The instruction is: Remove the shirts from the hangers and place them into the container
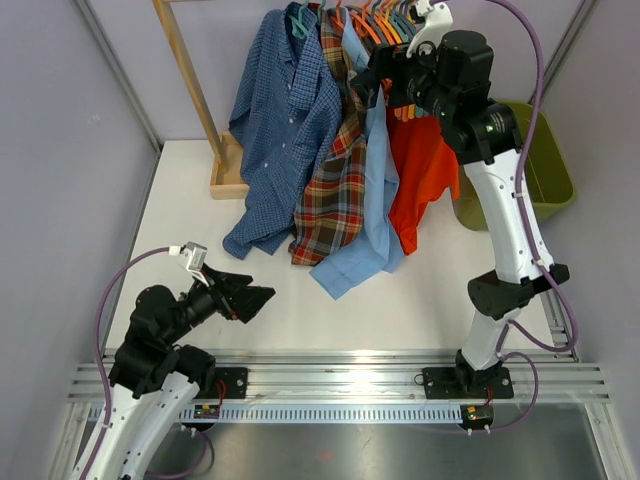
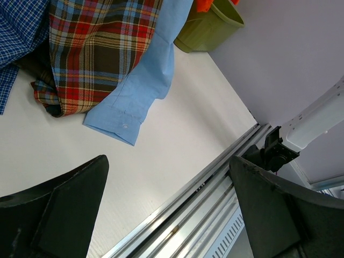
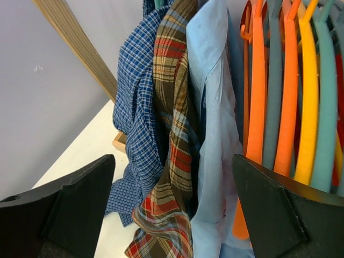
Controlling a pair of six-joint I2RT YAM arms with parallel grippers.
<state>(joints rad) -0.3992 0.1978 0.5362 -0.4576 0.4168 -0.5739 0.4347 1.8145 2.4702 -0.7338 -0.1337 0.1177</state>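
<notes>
The light blue shirt should come off next: my right gripper needs to grab it by its near shoulder fold (image 1: 354, 49) (image 3: 212, 63), leaving its hanger free for my left gripper.
Several shirts hang from the rail at the back: a dark blue check shirt (image 1: 285, 130), a plaid shirt (image 1: 335, 190), a light blue shirt (image 1: 372, 215) and an orange-red shirt (image 1: 420, 175), their tails on the table. Orange, teal and yellow hangers (image 3: 293, 91) crowd the rail. My right gripper (image 1: 372, 88) is raised at the rail, open, facing the plaid (image 3: 174, 140) and light blue (image 3: 215, 140) shirts without holding them. My left gripper (image 1: 255, 300) hovers low and open above the near table, with a light blue cuff (image 2: 121, 121) ahead. The olive-green container (image 1: 545, 175) stands back right.
A light wooden rack post (image 1: 190, 85) rises from its base frame (image 1: 228, 178) at the back left. Metal rails (image 1: 340, 365) run along the near table edge. Purple cables (image 1: 535, 60) loop from both arms. Grey walls close in both sides.
</notes>
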